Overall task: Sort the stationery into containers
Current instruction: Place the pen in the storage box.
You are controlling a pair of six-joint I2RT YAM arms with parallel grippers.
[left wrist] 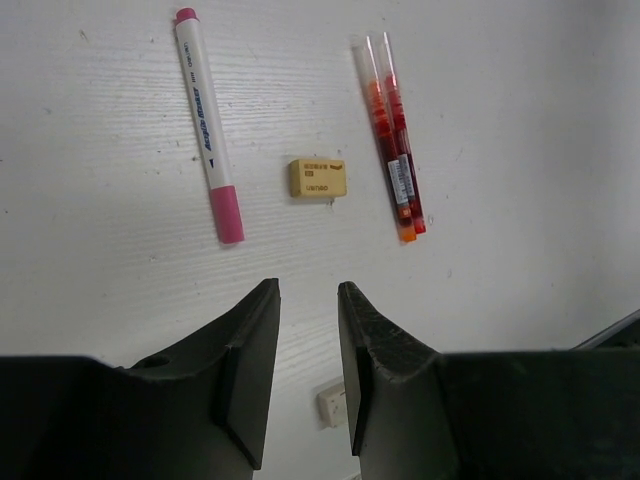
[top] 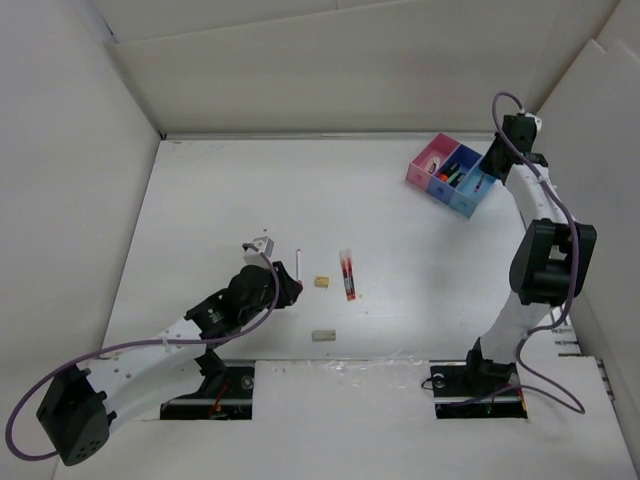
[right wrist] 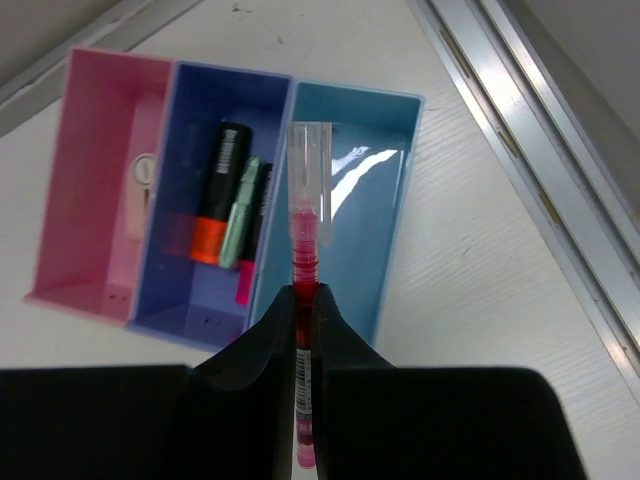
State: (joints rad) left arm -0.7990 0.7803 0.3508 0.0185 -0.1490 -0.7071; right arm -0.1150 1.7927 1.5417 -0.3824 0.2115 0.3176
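Observation:
The red pen's labelled end juts past the bin's near rim and the pen would fall short, so my right gripper should keep holding it for now. It needs to go down about 5 cm and about 3 cm to the right first, then let go.
My right gripper [right wrist: 304, 295] is shut on a thin red pen [right wrist: 303, 250] with a clear cap, held over the near rim of the light blue bin [right wrist: 370, 230] of the containers [top: 450, 172]. The dark blue bin [right wrist: 190, 290] holds an orange-and-black marker [right wrist: 220, 190] and a green one [right wrist: 240, 215]. My left gripper [left wrist: 308, 300] hangs open and empty above the table. Ahead of it lie a white marker with pink caps [left wrist: 208, 125], a yellowish eraser [left wrist: 317, 177] and two red pens [left wrist: 393, 140] side by side. A small beige eraser [left wrist: 332, 403] shows between its fingers, on the table below.
The pink bin [right wrist: 90, 200] holds a small white item [right wrist: 143, 185]. The tray stands at the far right near the side wall and a metal rail [right wrist: 540, 150]. White walls enclose the table [top: 200, 200]. The left arm's cable [top: 150, 345] loops over the near edge.

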